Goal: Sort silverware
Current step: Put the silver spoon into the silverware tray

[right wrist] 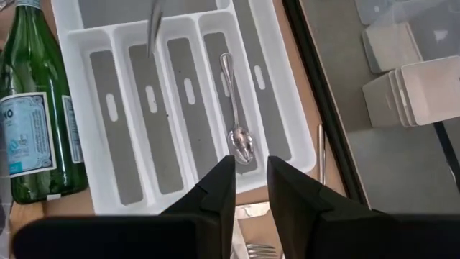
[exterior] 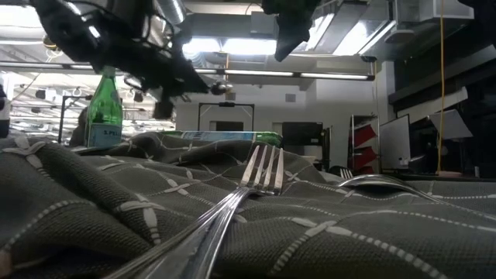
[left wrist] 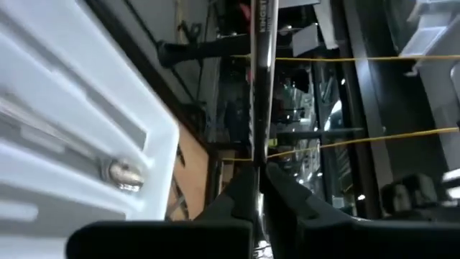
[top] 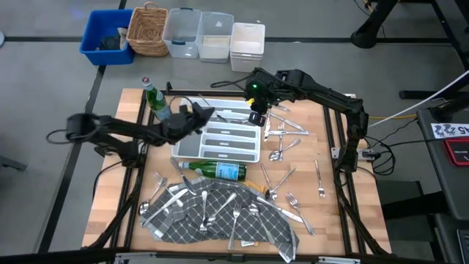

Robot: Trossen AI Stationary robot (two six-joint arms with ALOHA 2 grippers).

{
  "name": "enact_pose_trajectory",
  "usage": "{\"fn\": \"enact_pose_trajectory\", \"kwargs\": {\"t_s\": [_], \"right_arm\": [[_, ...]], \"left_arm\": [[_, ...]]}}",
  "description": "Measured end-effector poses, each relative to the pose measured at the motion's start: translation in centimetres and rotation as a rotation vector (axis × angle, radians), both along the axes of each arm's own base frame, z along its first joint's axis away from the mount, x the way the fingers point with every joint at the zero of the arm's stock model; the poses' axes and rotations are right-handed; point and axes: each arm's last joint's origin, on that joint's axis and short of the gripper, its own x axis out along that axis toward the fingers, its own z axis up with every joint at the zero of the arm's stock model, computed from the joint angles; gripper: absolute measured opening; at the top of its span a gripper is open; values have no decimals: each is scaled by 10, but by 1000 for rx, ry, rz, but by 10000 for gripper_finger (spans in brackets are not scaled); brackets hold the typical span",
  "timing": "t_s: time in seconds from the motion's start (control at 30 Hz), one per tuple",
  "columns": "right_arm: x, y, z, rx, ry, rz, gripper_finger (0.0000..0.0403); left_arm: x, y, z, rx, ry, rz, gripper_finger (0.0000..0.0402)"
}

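The silverware (left wrist: 264, 29) is still held high above the tray's sections. My left gripper should keep holding the silverware, lower about 9 cm and move about 7 cm outward over the tray (left wrist: 173, 137) first, and only then let go.
My left gripper (top: 199, 114) hovers over the far left part of the white compartmented tray (top: 253, 155), shut on a slim piece of silverware (left wrist: 259, 86). Which kind it is does not show. My right gripper (right wrist: 251, 183) hangs open and empty above the tray's far right end, pointing steeply down. One spoon (right wrist: 234, 108) lies in a long compartment of the tray. More silverware (top: 282, 139) lies loose on the wood to the right of the tray. Several forks and spoons (top: 220, 209) rest on the dark patterned cloth (top: 183, 227). My left gripper pinches one end of the slim silver piece (left wrist: 256, 169) between its two fingers. The fingers come in nearly level from the table's left. The piece juts out past the fingertips, and its free end (right wrist: 153, 32) is over the tray's long compartments, lifted clear.
One green bottle (top: 216, 171) lies on its side along the tray's near edge, and another (top: 153, 97) stands at the tray's far left corner. Bins and a wicker basket (top: 149, 31) stand beyond the table's far edge. A fork (exterior: 260, 174) lies on the cloth close to the low camera.
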Motion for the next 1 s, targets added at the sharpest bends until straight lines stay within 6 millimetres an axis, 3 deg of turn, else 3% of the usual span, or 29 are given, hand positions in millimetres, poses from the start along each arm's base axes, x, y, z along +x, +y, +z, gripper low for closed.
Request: {"fn": "enact_pose_trajectory", "kwargs": {"t_s": [0.23,0.53,0.7,1.0], "right_arm": [[0,0,0,-3,2,5,85],[0,0,0,-3,2,6,85],[0,0,0,-3,2,6,85],[0,0,0,-4,3,7,85]], "left_arm": [[39,-4,-29,-158,-69,2,5],[78,1,-42,-361,-230,48,6],[89,-3,-40,-413,-288,41,6],[93,-20,-48,-535,-205,81,6]]}}
